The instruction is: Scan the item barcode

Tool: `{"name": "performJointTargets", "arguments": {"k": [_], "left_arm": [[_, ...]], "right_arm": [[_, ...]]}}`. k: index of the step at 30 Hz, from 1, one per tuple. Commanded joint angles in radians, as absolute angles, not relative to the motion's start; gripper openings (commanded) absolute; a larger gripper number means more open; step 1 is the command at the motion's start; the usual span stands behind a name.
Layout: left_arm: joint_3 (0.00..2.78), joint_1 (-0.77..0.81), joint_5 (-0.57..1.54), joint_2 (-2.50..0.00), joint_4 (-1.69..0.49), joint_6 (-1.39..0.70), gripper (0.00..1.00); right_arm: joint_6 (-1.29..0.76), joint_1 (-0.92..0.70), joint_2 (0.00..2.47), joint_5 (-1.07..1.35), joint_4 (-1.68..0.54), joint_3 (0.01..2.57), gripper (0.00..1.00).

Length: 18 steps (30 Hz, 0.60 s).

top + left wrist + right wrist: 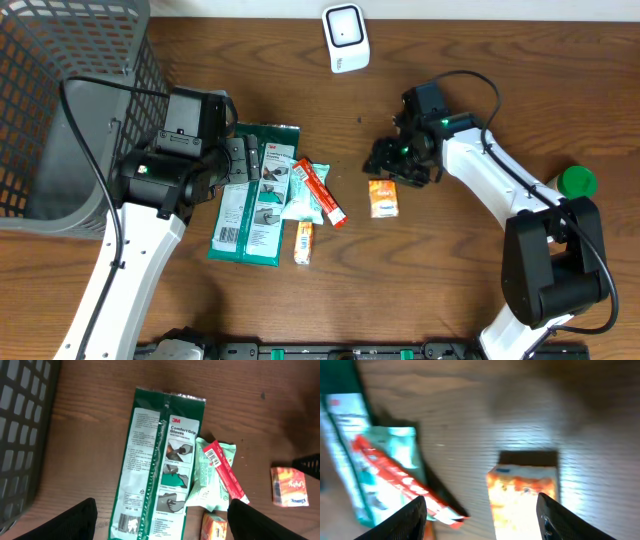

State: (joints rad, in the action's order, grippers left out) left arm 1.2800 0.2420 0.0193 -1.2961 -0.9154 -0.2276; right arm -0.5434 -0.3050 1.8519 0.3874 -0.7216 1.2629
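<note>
Next, my right gripper picks up the orange packet by its nearest edge, which leaves the rest for scanning its barcode.
A white scanner (345, 38) stands at the back of the table. A green 3M gloves packet (255, 195) lies flat, with its barcode (129, 522) facing up at its near end. My left gripper (160, 522) hovers open over that end, holding nothing. An orange soft packet (383, 198) lies on the wood to the right. My right gripper (482, 517) is open just above the orange soft packet (522, 495), its fingers clear of it. A red stick packet (225, 470) rests across a pale green pouch (212, 485).
A grey mesh basket (60, 100) fills the back left corner. A second small orange packet (303, 242) lies by the gloves packet's right edge. A green round object (577, 181) sits at the far right beside the right arm.
</note>
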Motion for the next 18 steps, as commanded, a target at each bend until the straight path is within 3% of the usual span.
{"name": "performJointTargets", "arguments": {"k": [1, 7, 11, 18], "left_arm": [[1.293, 0.237, 0.007, -1.3, -0.916, -0.214, 0.84], [1.293, 0.237, 0.007, -1.3, -0.916, -0.214, 0.84], [1.293, 0.237, 0.007, -1.3, -0.916, -0.214, 0.84], [1.293, 0.237, 0.007, -1.3, -0.916, -0.214, 0.84]], "right_arm": [[-0.537, -0.299, 1.845, 0.477, -0.701, 1.283, 0.64], [-0.407, -0.259, 1.845, 0.503, -0.723, 1.283, 0.59], [-0.297, -0.22, 1.845, 0.523, -0.786, 1.283, 0.49], [-0.291, -0.192, 1.845, 0.453, -0.802, 1.256, 0.41]]}}
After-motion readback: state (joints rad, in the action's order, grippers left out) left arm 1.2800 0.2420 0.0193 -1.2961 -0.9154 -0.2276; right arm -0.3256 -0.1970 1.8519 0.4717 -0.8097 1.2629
